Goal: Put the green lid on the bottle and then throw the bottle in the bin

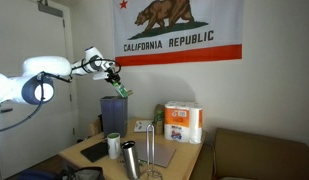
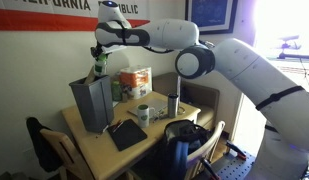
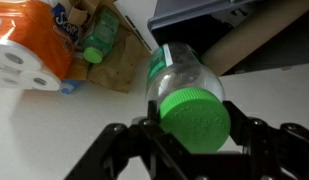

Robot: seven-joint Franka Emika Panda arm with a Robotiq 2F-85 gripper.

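Note:
The bottle's lower end is slanting over the bin's rim (image 3: pixel 199 11), so my gripper needs to stay closed on the bottle and lower it about 7 cm first, then let go.
My gripper (image 3: pixel 194 128) is shut on the bottle (image 3: pixel 182 72), gripping at its capped end. The green lid (image 3: pixel 195 116) sits on the bottle's neck and faces the wrist camera. In both exterior views the gripper (image 1: pixel 112 73) (image 2: pixel 98 50) holds the bottle (image 1: pixel 121 91) (image 2: pixel 98 69) in the air, just above the open top of the tall dark bin (image 1: pixel 114 112) (image 2: pixel 91 106). A dark grey edge at the top right of the wrist view (image 3: pixel 209 10) may be the bin.
A white-and-orange paper-towel pack (image 1: pixel 182 122) (image 2: pixel 135 80) (image 3: pixel 29 45) stands on the wooden table (image 1: pixel 184 158) (image 2: pixel 104 150). A steel tumbler (image 1: pixel 129 158) (image 2: pixel 174 104), a white cup with a green band (image 1: pixel 113 146) (image 2: pixel 144 113) and a dark flat pad (image 2: pixel 125 133) are nearby. Another green bottle (image 3: pixel 99 40) stands next to the pack.

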